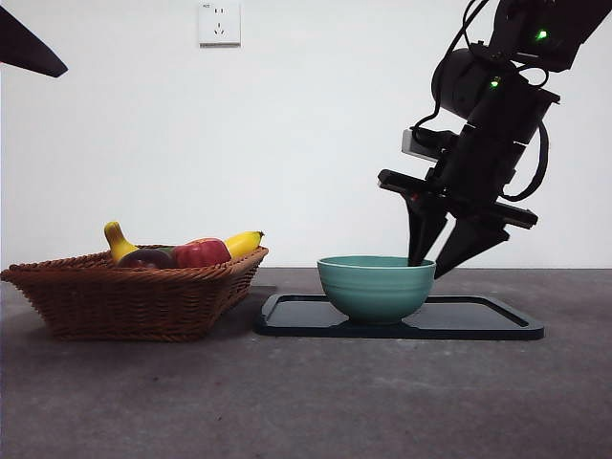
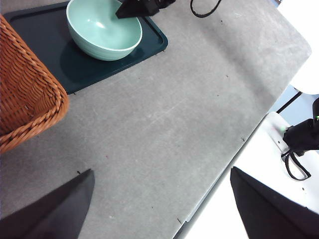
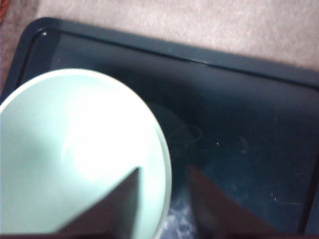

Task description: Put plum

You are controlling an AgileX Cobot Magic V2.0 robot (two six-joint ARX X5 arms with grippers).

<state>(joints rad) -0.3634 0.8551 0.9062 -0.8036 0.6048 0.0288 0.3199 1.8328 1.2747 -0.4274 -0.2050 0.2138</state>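
My right gripper grabs the green bowl by its thin rim (image 1: 429, 265) next, since the bowl's round body spreads wider than my open fingers.
The plum (image 1: 145, 258) is dark maroon and lies in the wicker basket (image 1: 124, 301) at the left, between a yellow banana and a red fruit (image 1: 202, 252). My right gripper (image 1: 428, 265) is open and empty at the right rim of the green bowl (image 1: 375, 285), with one jaw inside the bowl and one outside. The right wrist view shows its jaws astride the bowl's rim (image 3: 167, 164). My left gripper (image 2: 162, 172) is open and empty, high above the table's front edge, far from the basket (image 2: 25, 99). The plum is hidden in both wrist views.
The bowl (image 2: 102, 32) stands on a dark tray (image 1: 478, 320) to the right of the basket. Two bananas (image 1: 244, 242) lie in the basket. The left arm shows as a black tip (image 1: 29, 48) at the top left corner. A wall socket (image 1: 219, 22) is behind.
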